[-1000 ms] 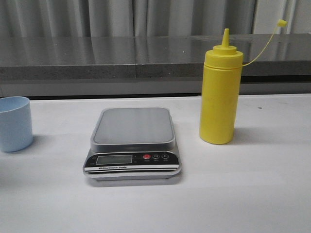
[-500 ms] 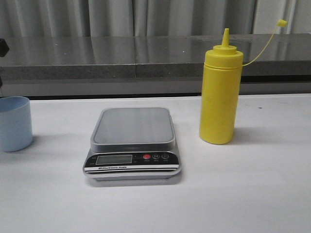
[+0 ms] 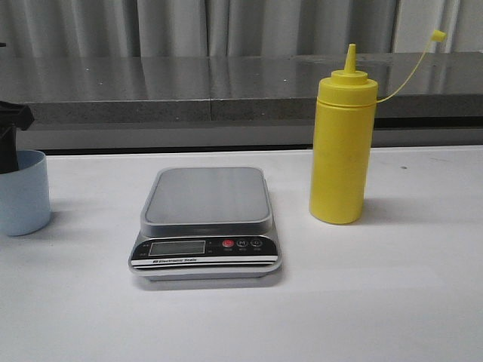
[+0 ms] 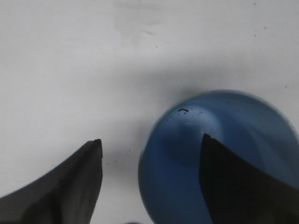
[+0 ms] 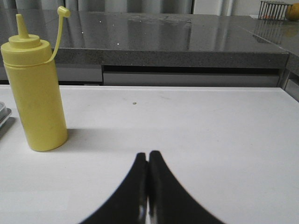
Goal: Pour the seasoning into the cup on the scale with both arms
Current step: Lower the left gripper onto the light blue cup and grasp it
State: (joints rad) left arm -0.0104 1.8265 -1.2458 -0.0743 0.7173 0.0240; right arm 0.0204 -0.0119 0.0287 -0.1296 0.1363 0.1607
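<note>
The cup's rim (image 4: 142, 163) is between my left gripper's fingers, with one finger inside the cup's opening (image 4: 187, 126), so my left gripper should close on the cup's rim.
The pale blue cup (image 3: 24, 192) stands on the white table at the far left; the left wrist view looks down into it (image 4: 187, 158). My left gripper (image 4: 149, 142) hangs open just above the cup, one finger over its mouth, the other outside its rim; only a black part of it shows at the front view's left edge (image 3: 10, 136). The silver-grey scale (image 3: 207, 197) sits mid-table with nothing on its platform. The yellow seasoning bottle (image 3: 342, 143) stands upright right of the scale, cap off and sticking up on its tether. It also shows in the right wrist view (image 5: 36, 93). My right gripper (image 5: 148, 155) is shut and empty, low over the table, well apart from the bottle.
A dark grey stone counter (image 3: 226, 87) runs along the back edge of the white table (image 3: 377, 302). A wire basket (image 5: 272, 9) stands on the counter in the right wrist view.
My left gripper has come into the front view at the left edge and now hangs over the cup. The cup, scale and bottle have not moved.
</note>
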